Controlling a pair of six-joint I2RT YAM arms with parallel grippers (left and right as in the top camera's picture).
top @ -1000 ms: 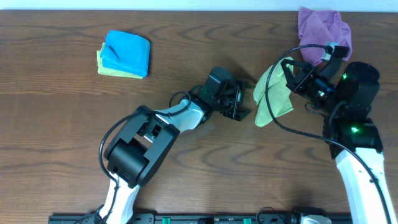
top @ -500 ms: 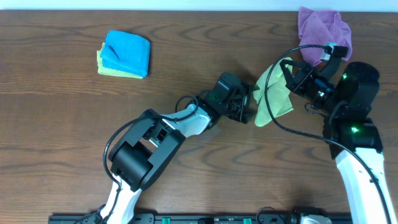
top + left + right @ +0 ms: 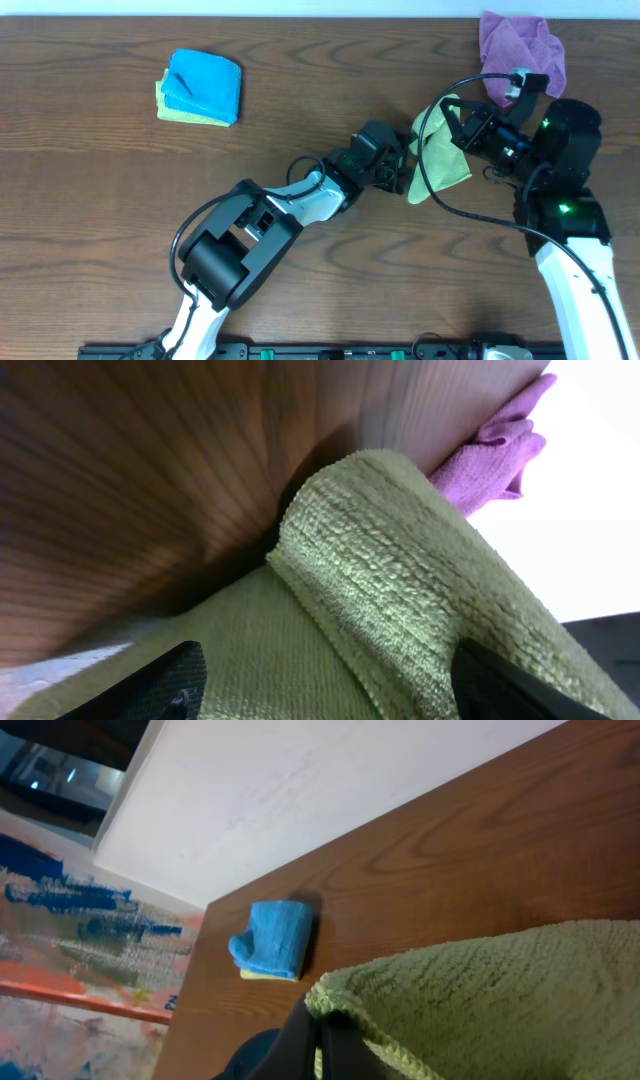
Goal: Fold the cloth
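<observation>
I will spread the cloth for folding, so next I will grab the light green cloth's free side (image 3: 414, 167) (image 3: 328, 671) with my left gripper, away from where my right gripper pinches the hem.
A light green cloth (image 3: 441, 155) hangs crumpled from my right gripper (image 3: 452, 124), which is shut on its upper edge right of table centre. In the right wrist view the shut fingers (image 3: 320, 1032) pinch the cloth's hem (image 3: 500, 990). My left gripper (image 3: 400, 170) is open and sits against the cloth's left side. In the left wrist view the green cloth (image 3: 400, 590) fills the space between the two spread fingertips (image 3: 325, 685).
A purple cloth (image 3: 520, 42) lies bunched at the far right edge, also seen in the left wrist view (image 3: 495, 445). A folded blue cloth on a green one (image 3: 200, 88) sits at the far left, also in the right wrist view (image 3: 272, 940).
My left gripper has moved slightly right beside the green cloth. The right gripper, still holding the cloth, has shifted slightly left.
</observation>
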